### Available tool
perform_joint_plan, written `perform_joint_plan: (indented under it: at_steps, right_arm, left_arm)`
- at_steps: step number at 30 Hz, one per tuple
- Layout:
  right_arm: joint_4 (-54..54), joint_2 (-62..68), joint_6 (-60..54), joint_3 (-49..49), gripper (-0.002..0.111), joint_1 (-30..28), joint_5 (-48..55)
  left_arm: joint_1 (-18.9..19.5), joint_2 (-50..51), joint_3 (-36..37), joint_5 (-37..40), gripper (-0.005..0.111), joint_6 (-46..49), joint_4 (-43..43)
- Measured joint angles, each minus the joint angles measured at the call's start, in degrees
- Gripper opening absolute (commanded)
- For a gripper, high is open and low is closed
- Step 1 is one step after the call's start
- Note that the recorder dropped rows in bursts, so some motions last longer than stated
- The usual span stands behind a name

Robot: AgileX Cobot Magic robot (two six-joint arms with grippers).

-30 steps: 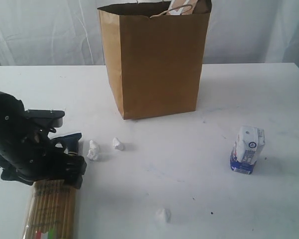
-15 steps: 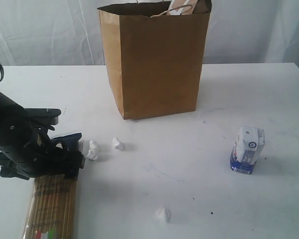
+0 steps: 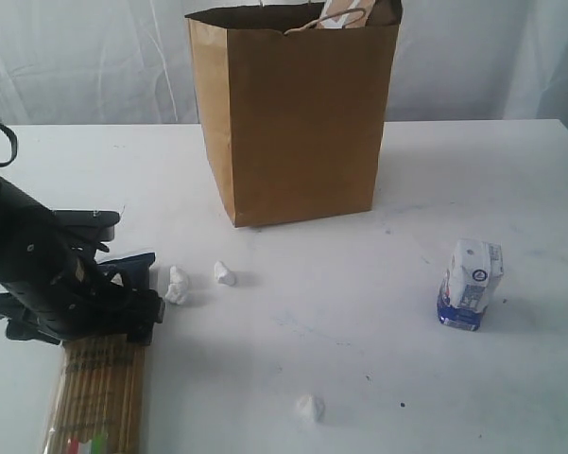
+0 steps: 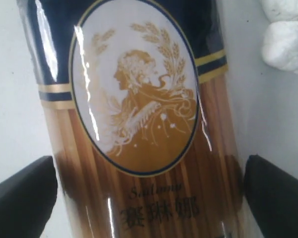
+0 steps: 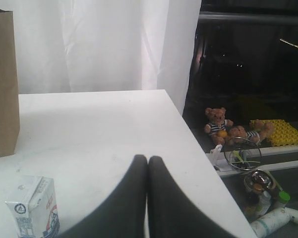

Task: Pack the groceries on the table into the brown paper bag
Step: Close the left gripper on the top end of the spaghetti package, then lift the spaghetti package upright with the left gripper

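Observation:
My left gripper should next grab the spaghetti packet across its oval-logo section [image 4: 136, 116] to pack it into the brown paper bag.
The spaghetti packet [image 3: 99, 397] lies flat on the table [image 3: 359, 322] at the front left. My left gripper [image 3: 123, 317] is low over its far end. In the left wrist view the packet [image 4: 139, 99] fills the frame and my left gripper [image 4: 149, 166] is open, one finger on each side of it. The brown paper bag [image 3: 298, 123] stands upright at the back centre. The small white-blue carton [image 3: 470, 284] stands at the right, also seen as the carton [image 5: 34, 210] beside my right gripper [image 5: 148, 161], which is shut on nothing. The other groceries are hidden.
Three crumpled white lumps lie on the table: two [image 3: 178, 286] [image 3: 225, 274] just right of my left gripper and one [image 3: 310, 409] at the front. A tan item and a handle [image 3: 345, 17] poke from the bag top. The table's right edge [image 5: 188, 129] drops to clutter below.
My left arm has shifted slightly back along the spaghetti packet and settled over its far end. The packet, carton and bag have not moved.

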Motion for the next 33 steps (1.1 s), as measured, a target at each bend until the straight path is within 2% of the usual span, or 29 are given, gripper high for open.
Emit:
perform_joint_plan:
  at_steps: [3,8,10,15,16,28,33]
  right_arm:
    - [0.0,0.0,0.0,0.0,0.000,0.0,0.0]
    - [0.0,0.0,0.0,0.0,0.000,0.0,0.0]
    - [0.0,0.0,0.0,0.0,0.000,0.0,0.0]
    - [0.0,0.0,0.0,0.0,0.000,0.0,0.0]
    - [0.0,0.0,0.0,0.0,0.000,0.0,0.0]
    - [0.0,0.0,0.0,0.0,0.000,0.0,0.0]
    - [0.0,0.0,0.0,0.0,0.000,0.0,0.1]
  left_arm:
    - [0.0,0.0,0.0,0.2,0.091,0.0,-0.1]
    - [0.0,0.0,0.0,0.7,0.045,0.0,-0.2]
    - [0.0,0.0,-0.1,1.0,0.030,0.0,-0.2]
    - [0.0,0.0,-0.2,1.4,0.009,0.0,0.0]
    - [0.0,0.0,-0.2,1.4,0.000,0.0,0.0]
    - [0.0,-0.3,-0.2,1.9,0.000,1.0,1.9]
    - [0.0,-4.8,0.0,3.0,0.000,1.2,2.6]
